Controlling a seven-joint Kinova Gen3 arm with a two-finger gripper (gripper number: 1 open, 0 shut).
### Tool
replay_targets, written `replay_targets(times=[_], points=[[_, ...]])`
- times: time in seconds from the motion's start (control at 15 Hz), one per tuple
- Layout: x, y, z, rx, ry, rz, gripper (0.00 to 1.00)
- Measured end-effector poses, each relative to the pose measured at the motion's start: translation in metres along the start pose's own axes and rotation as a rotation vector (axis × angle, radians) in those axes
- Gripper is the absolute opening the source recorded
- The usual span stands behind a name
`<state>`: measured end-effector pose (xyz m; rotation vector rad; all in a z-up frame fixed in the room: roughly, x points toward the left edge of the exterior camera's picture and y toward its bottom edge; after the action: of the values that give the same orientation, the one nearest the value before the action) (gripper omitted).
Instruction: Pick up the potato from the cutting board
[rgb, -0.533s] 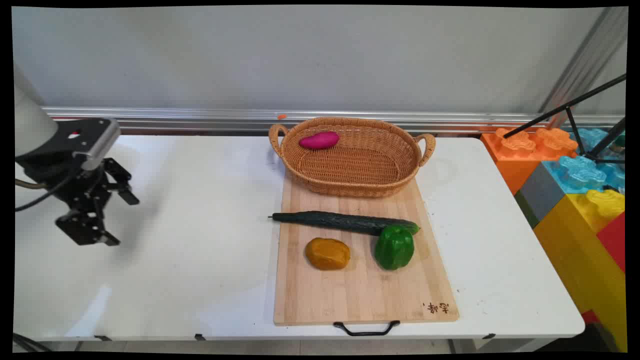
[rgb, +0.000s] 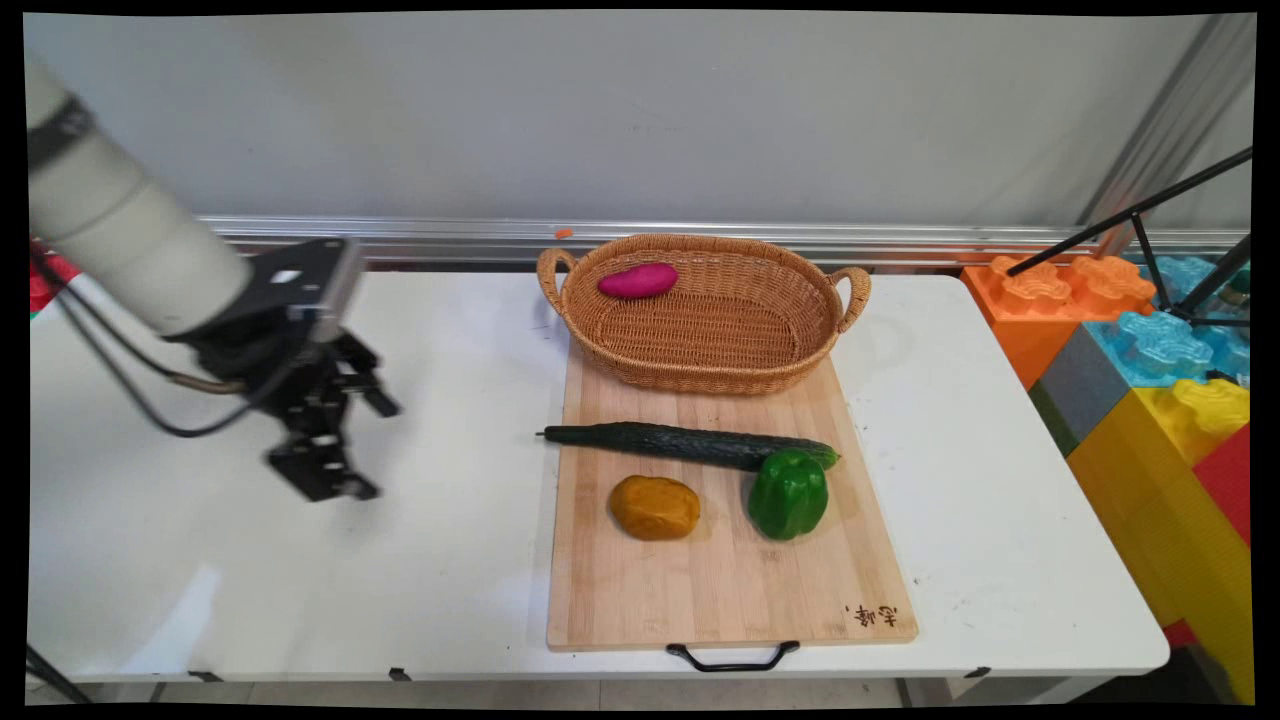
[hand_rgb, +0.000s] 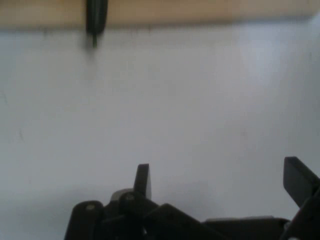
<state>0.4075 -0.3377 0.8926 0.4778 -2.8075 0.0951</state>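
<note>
The gripper grabs the brown potato (rgb: 655, 507) by its long sides next, to get it into the wicker basket (rgb: 710, 324).
My black gripper (rgb: 372, 447) hangs open and empty over the bare white table (rgb: 450, 330), left of the wooden cutting board (rgb: 720, 590). In the hand view the two fingers (hand_rgb: 142, 179) stand wide apart with nothing between them, and the board's edge (hand_rgb: 200, 12) with the cucumber's stem tip (hand_rgb: 96, 17) shows at the top. On the board lie a long dark cucumber (rgb: 690, 445), a brown potato (rgb: 655, 507) and a green bell pepper (rgb: 788, 494). The cucumber's stem end is the nearest thing to the gripper.
A wicker basket (rgb: 750, 350) stands on the board's far end with a purple sweet potato (rgb: 638, 280) inside. Large coloured toy blocks (rgb: 1150, 400) and a black tripod (rgb: 1180, 250) stand off the table's right end. A black handle (rgb: 733, 660) hangs at the board's near edge.
The arm has swung right across the table, bringing the gripper closer to the cutting board. The gripper stays open; the vegetables and basket have not moved.
</note>
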Motion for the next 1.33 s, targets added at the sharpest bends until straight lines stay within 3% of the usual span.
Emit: replay_targets(times=[0.27,0.6,1.33], points=[[0.065,0.008,0.022,0.022,0.065,0.039,1.00],[0.118,0.016,0.067,0.035,0.124,0.059,1.00],[0.149,0.012,0.168,0.058,0.175,0.059,1.00]])
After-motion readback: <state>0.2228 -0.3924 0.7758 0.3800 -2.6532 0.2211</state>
